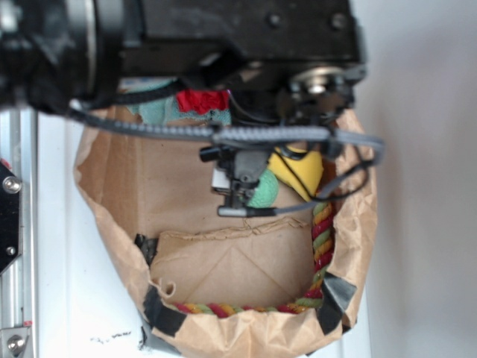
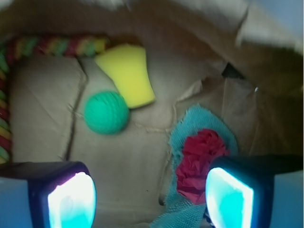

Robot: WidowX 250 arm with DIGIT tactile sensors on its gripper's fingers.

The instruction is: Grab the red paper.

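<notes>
The robot's gripper should next grab the red paper by its crumpled body (image 1: 201,101), so that it can lift the red paper out.
The red paper (image 2: 199,159) is a crumpled red wad lying on a teal cloth (image 2: 190,209) on the floor of a brown paper bag (image 2: 42,95). In the exterior view the red paper (image 1: 201,101) shows at the bag's far edge, partly under the black arm, with the teal cloth (image 1: 160,112) beside it. My gripper (image 2: 149,199) is open and holds nothing. Its right finger (image 2: 230,197) stands just right of the red wad and covers its edge; the left finger (image 2: 71,202) is well apart. In the exterior view the gripper (image 1: 238,186) hangs inside the bag.
A green ball (image 2: 106,112) and a yellow sponge (image 2: 128,73) lie toward the bag's right side, about midway between front and back. A red-yellow-green braided rope (image 2: 52,46) runs along the bag's wall. The bag's crumpled walls (image 1: 97,171) rise all around. Black tape (image 1: 164,313) holds its rim.
</notes>
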